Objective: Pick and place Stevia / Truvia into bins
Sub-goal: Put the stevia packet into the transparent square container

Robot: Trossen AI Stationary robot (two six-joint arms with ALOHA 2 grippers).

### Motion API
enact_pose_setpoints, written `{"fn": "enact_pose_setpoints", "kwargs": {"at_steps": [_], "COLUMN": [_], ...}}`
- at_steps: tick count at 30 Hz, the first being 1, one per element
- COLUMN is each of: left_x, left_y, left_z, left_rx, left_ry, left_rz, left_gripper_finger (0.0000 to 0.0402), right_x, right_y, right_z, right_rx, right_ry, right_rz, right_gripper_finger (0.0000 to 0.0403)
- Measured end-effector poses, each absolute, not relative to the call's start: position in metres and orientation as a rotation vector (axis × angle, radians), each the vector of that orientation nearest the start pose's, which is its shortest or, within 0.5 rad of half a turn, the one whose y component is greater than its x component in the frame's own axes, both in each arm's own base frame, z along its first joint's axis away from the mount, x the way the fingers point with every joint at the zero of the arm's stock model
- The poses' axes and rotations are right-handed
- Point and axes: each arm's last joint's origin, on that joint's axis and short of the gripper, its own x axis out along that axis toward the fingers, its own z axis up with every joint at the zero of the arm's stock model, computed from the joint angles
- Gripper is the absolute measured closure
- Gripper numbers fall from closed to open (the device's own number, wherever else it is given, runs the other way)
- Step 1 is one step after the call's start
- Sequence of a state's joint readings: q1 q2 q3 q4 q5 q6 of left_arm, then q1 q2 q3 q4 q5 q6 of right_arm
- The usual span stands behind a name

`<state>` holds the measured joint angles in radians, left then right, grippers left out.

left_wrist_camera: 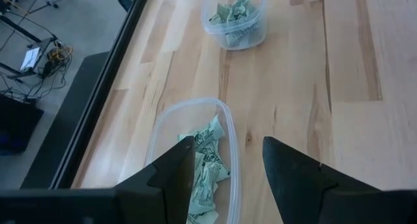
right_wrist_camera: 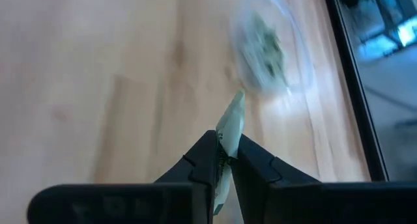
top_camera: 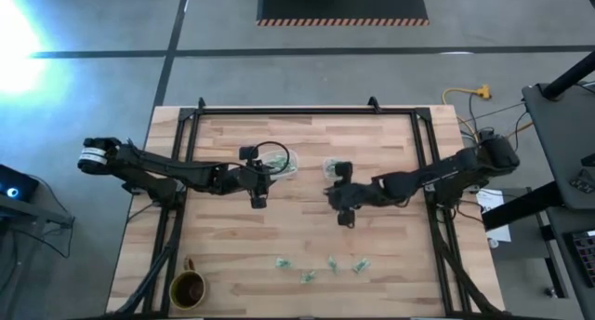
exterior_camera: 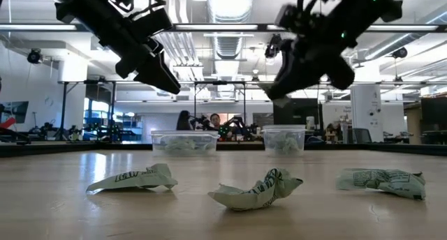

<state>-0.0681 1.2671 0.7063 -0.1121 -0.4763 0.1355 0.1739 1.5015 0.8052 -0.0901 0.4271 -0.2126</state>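
Note:
The packet hangs short, so from here my right gripper should keep hold of its packet and move about 11 cm across, toward the smaller square bin, and about 3 cm down before letting go.
Several pale green and white packets lie crumpled near the table's near edge, and three of them show up close in the low view. The wider clear bin and the smaller square bin stand mid-table, both holding packets. My left gripper is open and hovers over the near rim of the wider bin. My right gripper is shut on one packet, raised above the table just near of the smaller bin. My right gripper pinches one packet between its two fingers. The packet's free end sticks out past the fingertips toward the smaller bin. It is lifted clear of the table.
A brown mug stands at the near left corner. A black frame runs along the table's far and side edges. Bare wood lies between the bins and the loose packets.

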Motion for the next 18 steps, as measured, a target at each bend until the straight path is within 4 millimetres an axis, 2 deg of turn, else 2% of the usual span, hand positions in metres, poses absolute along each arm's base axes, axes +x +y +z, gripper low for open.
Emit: {"fn": "enact_pose_setpoints", "kwargs": {"at_steps": [8,18], "left_x": [0.254,0.254], "left_y": [-0.004,-0.004], "left_z": [0.218,0.218], "left_rx": [0.311,0.312], "left_ry": [0.678,0.679], "left_rz": [0.348,0.348], "left_gripper_finger": [0.0237,0.0237], "right_x": [0.286,0.283], "right_y": [-0.001,-0.016], "right_z": [0.177,0.171], "right_rx": [-0.359,-0.353], "right_ry": [0.804,0.806], "right_rz": [-0.292,-0.332], "right_gripper_finger": [0.0369,0.0369]}}
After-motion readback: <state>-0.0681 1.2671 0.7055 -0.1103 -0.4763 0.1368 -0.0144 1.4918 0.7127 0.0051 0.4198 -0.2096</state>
